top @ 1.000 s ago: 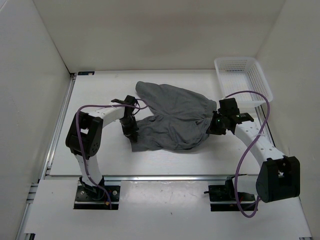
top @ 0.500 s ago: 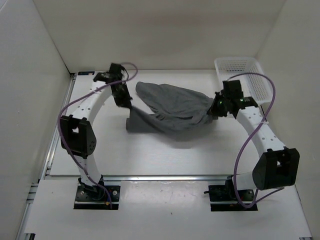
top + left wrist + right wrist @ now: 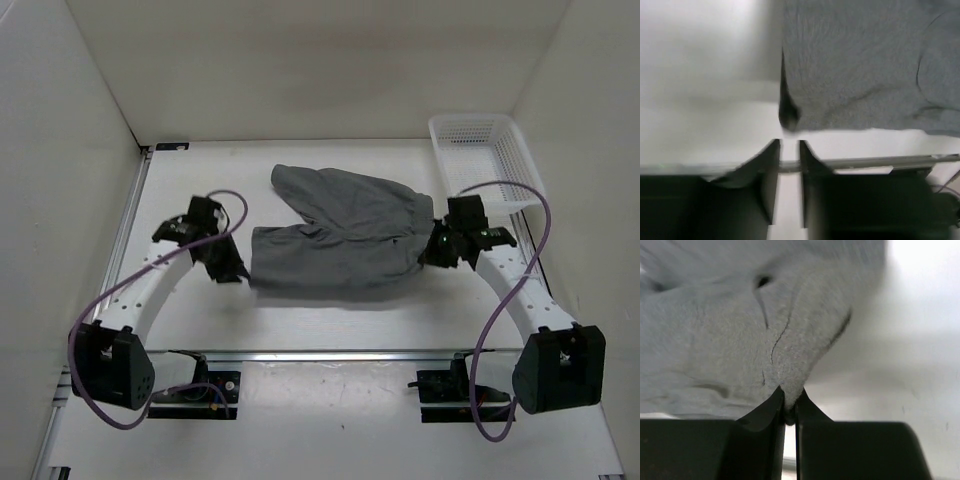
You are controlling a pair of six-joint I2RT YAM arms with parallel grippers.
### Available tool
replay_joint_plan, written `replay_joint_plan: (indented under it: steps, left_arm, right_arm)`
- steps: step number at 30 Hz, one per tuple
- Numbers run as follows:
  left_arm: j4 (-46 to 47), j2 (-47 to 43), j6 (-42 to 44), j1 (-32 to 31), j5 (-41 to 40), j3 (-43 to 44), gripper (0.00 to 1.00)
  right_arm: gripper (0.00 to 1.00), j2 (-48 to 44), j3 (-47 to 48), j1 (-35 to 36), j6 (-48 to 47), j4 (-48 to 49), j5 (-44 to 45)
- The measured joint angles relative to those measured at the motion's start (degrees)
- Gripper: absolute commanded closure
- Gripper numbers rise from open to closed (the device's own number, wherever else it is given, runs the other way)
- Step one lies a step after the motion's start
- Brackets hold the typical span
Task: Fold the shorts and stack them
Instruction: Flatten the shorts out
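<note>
The left gripper will stretch the shorts between both grippers for folding, so it will pinch the shorts' loose front corner, opposite the right gripper's hold.
The grey shorts lie spread across the middle of the table, with one part folded toward the back left. My right gripper is shut on the right edge of the shorts, and the cloth is pinched between its fingertips in the right wrist view. My left gripper is raised just off the shorts' left front corner. In the left wrist view its jaws stand slightly apart with nothing between them, and the shorts' edge lies just ahead.
A white mesh basket stands at the back right corner, beside the right wall. White walls close in the table on three sides. A metal rail runs along the near edge.
My left arm rose and moved a little out to the left, drew the shorts' left corner forward and let it go. The shorts now lie flatter. My right gripper ended about where it began, still holding.
</note>
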Motion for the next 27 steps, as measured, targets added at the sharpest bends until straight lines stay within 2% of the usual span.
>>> replay_joint_plan:
  steps: [1,2,4,5,13,18,21,27]
  left_arm:
    - [0.20,-1.60,-0.92,-0.26,0.76,-5.11,0.41]
    - [0.50,-2.43,-2.01,-0.33,1.57,-9.55,0.32]
    - [0.57,-2.38,-3.69,-0.28,2.36,-15.23,0.29]
    - [0.52,-2.05,-4.50,-0.26,2.58,-16.70,0.20]
    - [4.59,-2.03,-10.12,-1.95,3.28,-19.34,0.20]
    - [4.57,-1.38,-17.33,-8.94,1.92,-22.36,0.21]
    - [5.49,0.35,-21.07,-12.13,0.07,-22.34,0.21]
    - [9.22,6.86,-25.07,-12.72,-2.47,-22.34,0.23]
  right_arm:
    - [1.00,-0.52,-3.06,0.00,0.04,-0.42,0.02]
    - [1.00,-0.61,-5.62,0.00,0.13,-0.87,0.00]
    - [1.00,-0.61,-9.84,-0.02,0.31,-1.14,0.02]
    - [1.00,-0.61,-11.13,-0.02,0.46,-1.25,-0.02]
    - [1.00,-1.03,-12.68,-0.09,1.66,0.07,-0.68]
    - [1.00,-0.76,-12.09,-0.09,1.66,0.42,-0.90]
    - [1.00,0.24,-11.65,-0.09,1.66,0.61,-1.29]
    - [1.00,0.90,-10.71,-0.09,1.60,0.63,-1.53]
